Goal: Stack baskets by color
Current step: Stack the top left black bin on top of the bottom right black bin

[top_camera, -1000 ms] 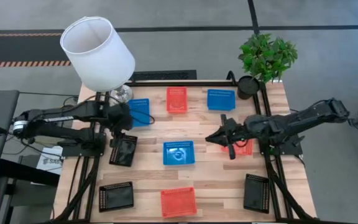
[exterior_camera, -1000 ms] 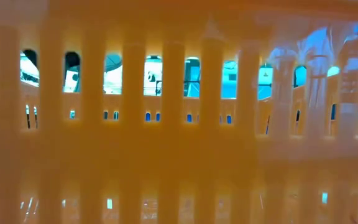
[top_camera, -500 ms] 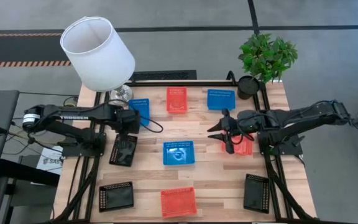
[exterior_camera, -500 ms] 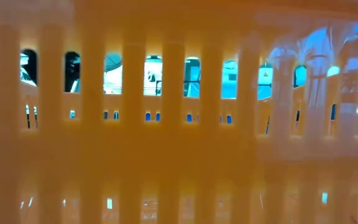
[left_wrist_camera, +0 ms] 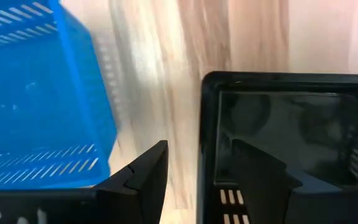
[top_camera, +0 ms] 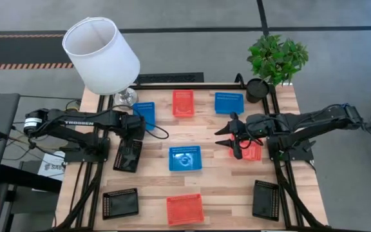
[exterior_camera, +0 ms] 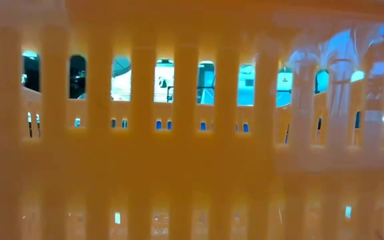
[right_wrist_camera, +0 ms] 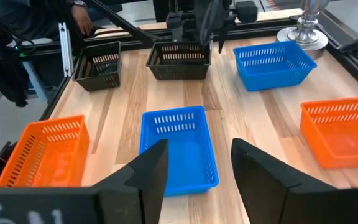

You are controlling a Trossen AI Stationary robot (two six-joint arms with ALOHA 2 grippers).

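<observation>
Next, the left gripper grabs the black basket by the rim of its end (left_wrist_camera: 208, 124) to stack that basket with the other black baskets.
Blue, red-orange and black baskets lie apart on the wooden table. My left gripper (top_camera: 133, 133) points down, open, at the far end of a black basket (top_camera: 129, 156). In the left wrist view one finger (left_wrist_camera: 260, 177) stands inside this black basket (left_wrist_camera: 291, 124) and the other finger (left_wrist_camera: 145, 180) outside, astride its far wall (left_wrist_camera: 205, 124); I see no touch. My right gripper (top_camera: 223, 138) hangs open over the table's middle right, beside a red-orange basket (top_camera: 253, 152). It faces the centre blue basket (right_wrist_camera: 179, 146).
More baskets: blue (top_camera: 145, 115), blue (top_camera: 228, 102), red-orange (top_camera: 183, 102) at the far side; black (top_camera: 120, 203), red-orange (top_camera: 184, 208), black (top_camera: 265, 200) at the near side. A white lampshade (top_camera: 102, 55) and a plant (top_camera: 275, 58) stand at the far corners. A red-orange basket wall (exterior_camera: 179, 167) fills the low view.
My left gripper has sunk toward the far end of the black basket, staying open. My right gripper has opened its fingers wide and tipped up toward level, staying above the table beside the red-orange basket.
</observation>
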